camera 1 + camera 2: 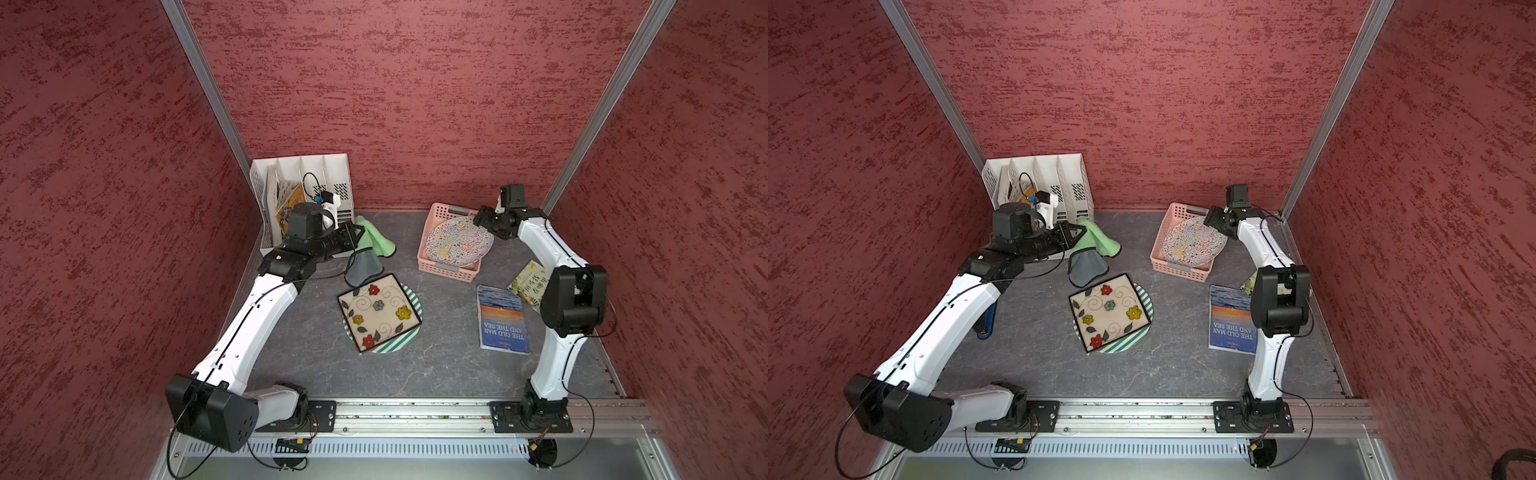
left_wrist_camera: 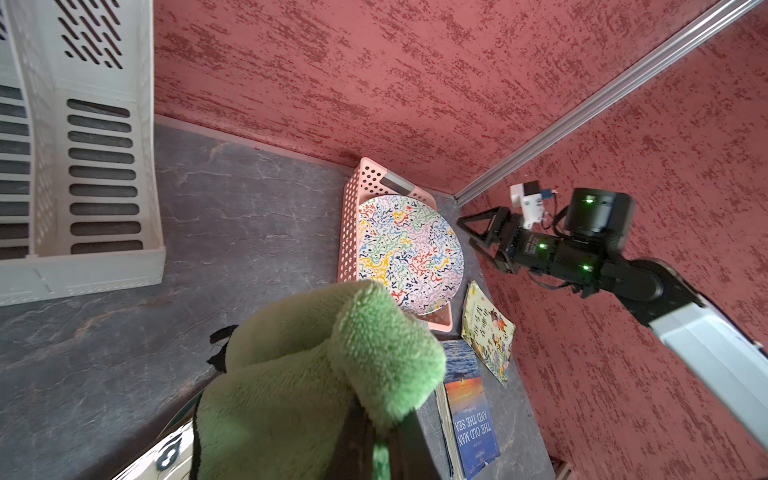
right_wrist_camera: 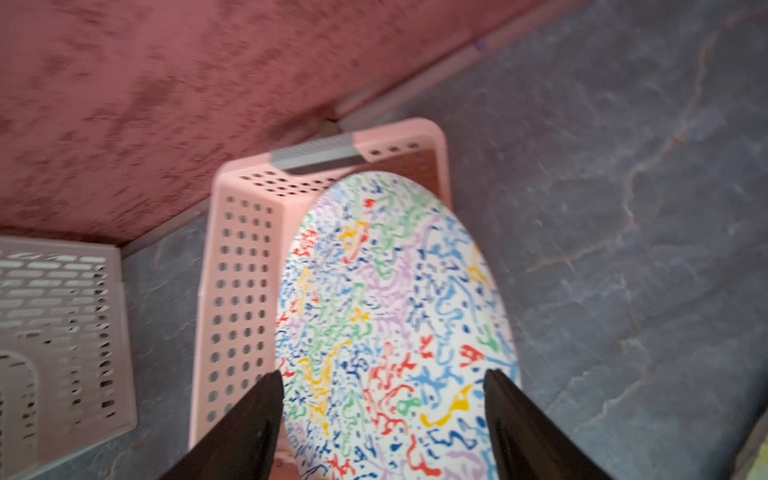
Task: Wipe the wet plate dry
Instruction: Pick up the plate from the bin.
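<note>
My right gripper grabs the round plate's outer rim next, away from the cloth (image 1: 374, 239). That leaves both sides of the plate open for my left gripper to wipe.
A round plate (image 1: 459, 243) (image 1: 1194, 245) (image 2: 411, 253) (image 3: 395, 311) with coloured squiggles lies tilted in a pink basket (image 1: 446, 272) (image 1: 1179, 270) (image 2: 351, 216) (image 3: 241, 291) at the back right. My right gripper (image 1: 482, 220) (image 1: 1210, 218) (image 3: 384, 374) hovers at the plate's far right edge, jaws wide open and holding nothing. My left gripper (image 1: 353, 235) (image 1: 1077, 235) (image 2: 380, 436) is shut on a green cloth (image 1: 374, 239) (image 1: 1100, 241) (image 2: 311, 374), held above the table at the back left. A grey fold (image 1: 363, 268) with a black hem hangs below it.
A square flowered plate (image 1: 378, 318) rests on a striped round plate (image 1: 411, 332) mid-table. Two books (image 1: 503, 320) (image 1: 528, 284) lie by the right arm. A white file rack (image 1: 303, 183) fills the back left corner. A blue object (image 1: 988, 320) lies under the left arm.
</note>
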### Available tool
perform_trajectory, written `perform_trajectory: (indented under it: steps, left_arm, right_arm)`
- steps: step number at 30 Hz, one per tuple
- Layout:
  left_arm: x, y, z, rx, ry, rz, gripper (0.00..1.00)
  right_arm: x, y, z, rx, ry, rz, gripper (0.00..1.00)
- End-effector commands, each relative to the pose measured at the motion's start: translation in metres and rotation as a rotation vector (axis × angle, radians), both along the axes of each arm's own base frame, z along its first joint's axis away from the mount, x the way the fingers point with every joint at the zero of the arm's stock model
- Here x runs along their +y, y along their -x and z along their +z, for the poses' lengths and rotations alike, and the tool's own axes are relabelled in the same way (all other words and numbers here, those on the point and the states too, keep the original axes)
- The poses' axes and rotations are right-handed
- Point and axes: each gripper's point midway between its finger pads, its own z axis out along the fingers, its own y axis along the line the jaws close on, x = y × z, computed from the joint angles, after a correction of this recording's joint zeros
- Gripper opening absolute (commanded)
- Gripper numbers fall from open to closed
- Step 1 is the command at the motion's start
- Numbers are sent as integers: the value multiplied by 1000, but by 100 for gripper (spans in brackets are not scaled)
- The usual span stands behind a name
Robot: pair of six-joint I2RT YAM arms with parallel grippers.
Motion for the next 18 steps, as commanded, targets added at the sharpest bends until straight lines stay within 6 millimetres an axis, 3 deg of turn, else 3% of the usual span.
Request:
perform_trajectory:
  steps: [1,6,12,18]
  left_arm:
    - [-12,0,6,-19,21,-86,0]
    - [-16,-5,11,-30,25,-115,0]
    - [-17,-9,5,-6,38,-131,0]
    - [-15,-9,-2,13,49,-129,0]
  right_arm:
    - [-17,-1,-8,50,-34,-60,82]
    - [-17,-6,-41,108,-81,-45,77]
    - [-17,-6,-51,113,-85,-45,42]
    - [-20,-5,-39,96,-55,-30,3]
